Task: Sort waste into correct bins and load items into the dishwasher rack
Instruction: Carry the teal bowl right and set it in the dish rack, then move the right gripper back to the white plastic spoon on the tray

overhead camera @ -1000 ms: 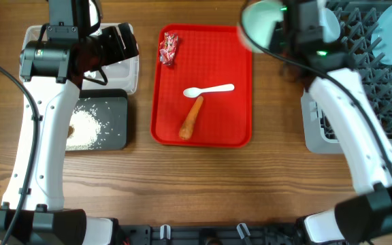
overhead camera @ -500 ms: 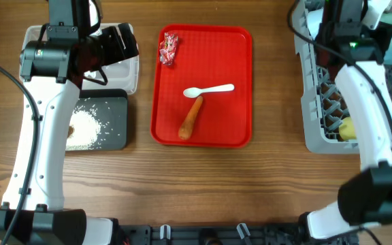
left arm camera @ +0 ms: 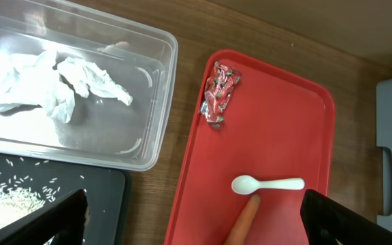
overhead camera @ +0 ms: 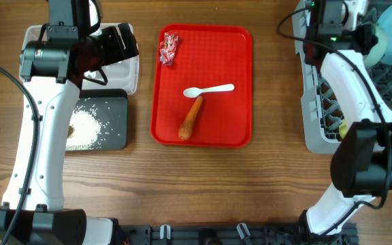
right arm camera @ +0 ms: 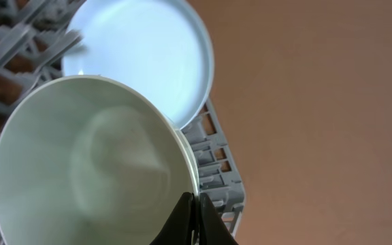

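Observation:
My right gripper should lower the pale green bowl, overlapping the plate above the rack's wires, into them before releasing it.
My right gripper [right arm camera: 197, 216] is shut on the rim of a pale green bowl [right arm camera: 87, 170] and holds it over the far part of the grey dishwasher rack [overhead camera: 316, 129], next to the upright pale blue plate [right arm camera: 141, 51]. In the overhead view this gripper [overhead camera: 363, 31] and bowl [overhead camera: 381, 43] are at the top right. My left gripper [left arm camera: 196, 218] is open and empty above the clear bin [left arm camera: 148, 129], which holds white tissue [left arm camera: 46, 78]. The candy wrapper [overhead camera: 169, 49], white spoon [overhead camera: 208, 90] and carrot [overhead camera: 191, 118] lie on the red tray [overhead camera: 230, 54].
The black bin [overhead camera: 114, 133] in front of the clear bin holds rice grains [overhead camera: 87, 126] and a small brown lump [overhead camera: 70, 129]. A yellow cup [overhead camera: 346, 128] sits in the rack's near part. Bare wooden table lies in front of the tray.
My right arm has carried the bowl from above the tray's right edge rightward to the far part of the rack, beside the plate. The left arm has not moved.

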You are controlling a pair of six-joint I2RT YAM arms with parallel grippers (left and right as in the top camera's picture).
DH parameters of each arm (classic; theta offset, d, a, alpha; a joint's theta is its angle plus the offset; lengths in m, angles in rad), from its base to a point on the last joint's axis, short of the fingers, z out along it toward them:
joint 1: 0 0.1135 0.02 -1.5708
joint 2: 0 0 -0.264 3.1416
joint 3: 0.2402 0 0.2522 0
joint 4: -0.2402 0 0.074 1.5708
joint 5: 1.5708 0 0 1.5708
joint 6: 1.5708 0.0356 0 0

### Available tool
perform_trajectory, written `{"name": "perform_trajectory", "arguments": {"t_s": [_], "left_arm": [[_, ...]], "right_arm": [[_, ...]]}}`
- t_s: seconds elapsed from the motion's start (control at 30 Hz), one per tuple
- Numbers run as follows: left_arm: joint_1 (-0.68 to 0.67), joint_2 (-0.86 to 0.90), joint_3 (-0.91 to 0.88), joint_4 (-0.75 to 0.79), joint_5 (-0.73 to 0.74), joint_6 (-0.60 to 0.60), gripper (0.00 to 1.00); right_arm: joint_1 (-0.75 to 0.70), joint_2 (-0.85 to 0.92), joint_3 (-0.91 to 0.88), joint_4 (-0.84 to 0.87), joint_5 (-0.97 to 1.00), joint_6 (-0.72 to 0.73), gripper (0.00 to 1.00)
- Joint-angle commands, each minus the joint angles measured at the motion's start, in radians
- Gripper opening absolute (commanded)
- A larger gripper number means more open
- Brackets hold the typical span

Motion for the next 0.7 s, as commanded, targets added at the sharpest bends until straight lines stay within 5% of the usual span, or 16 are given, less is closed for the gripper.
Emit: {"name": "perform_trajectory", "arguments": {"t_s": [0.0, 0.6, 0.67], "left_arm": [[0.003, 0.008, -0.003, 0.002, -0.006, -0.009, 1.00], [0.004, 0.008, -0.003, 0.002, -0.006, -0.009, 1.00], [0.004, 0.008, -0.003, 0.002, -0.006, -0.009, 1.00]], "right_arm": [[0.017, 0.027, -0.045, -0.002, -0.016, -0.005, 0.05], [0.053, 0.027, -0.132, -0.077, -0.015, 0.098, 0.06], [0.077, 0.027, -0.132, -0.093, -0.015, 0.095, 0.11]]}}
